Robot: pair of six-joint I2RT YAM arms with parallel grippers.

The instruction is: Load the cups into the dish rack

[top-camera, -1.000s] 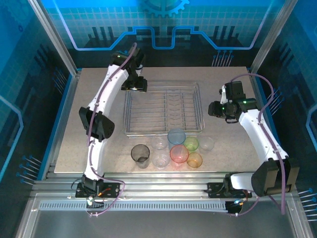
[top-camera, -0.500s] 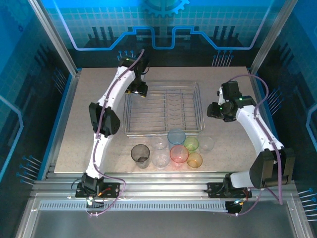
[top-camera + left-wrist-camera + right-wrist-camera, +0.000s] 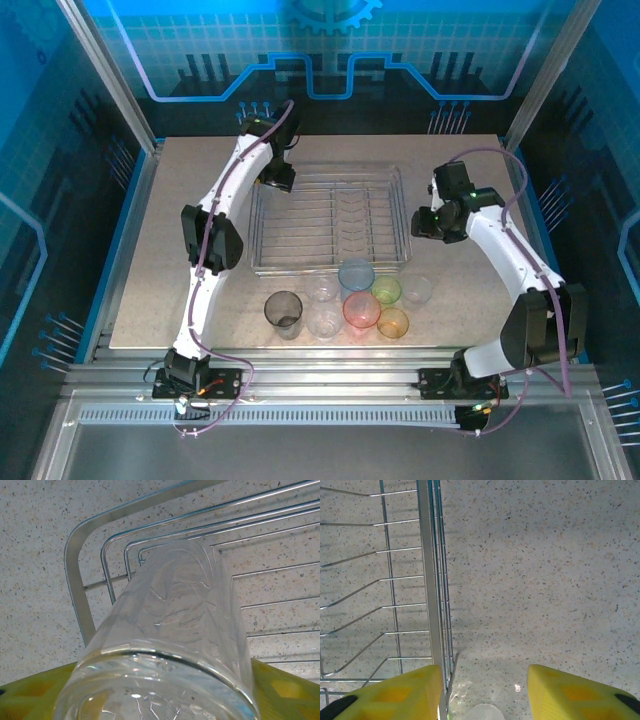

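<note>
My left gripper should open now, because the clear cup would land in the rack [image 3: 330,268], with the far end of the cup inside the rack's corner wires.
My left gripper [image 3: 281,180] hangs over the back-left corner of the dish rack [image 3: 330,268], shut on a clear cup [image 3: 175,620]. The cup lies tilted between the yellow fingers [image 3: 30,695], inside the rack's corner. My right gripper [image 3: 422,222] hovers just outside the rack's right rim [image 3: 427,580]. It is open [image 3: 485,690], with bare table between its fingers. In front of the rack stand the other cups: smoky grey [image 3: 284,308], blue [image 3: 355,273], red-pink [image 3: 361,310], green [image 3: 386,290], orange [image 3: 393,322] and three clear ones [image 3: 322,290], [image 3: 325,323], [image 3: 416,290].
The rack's rows of thin prongs [image 3: 330,215] hold nothing. Open tabletop [image 3: 200,200] lies to the left of the rack and to its right behind the cups. Metal frame posts and blue walls enclose the table.
The left gripper has carried its clear cup back toward the rack's back-left corner. The right gripper has drifted left, closer to the rack's right rim. The cups on the table have not moved.
</note>
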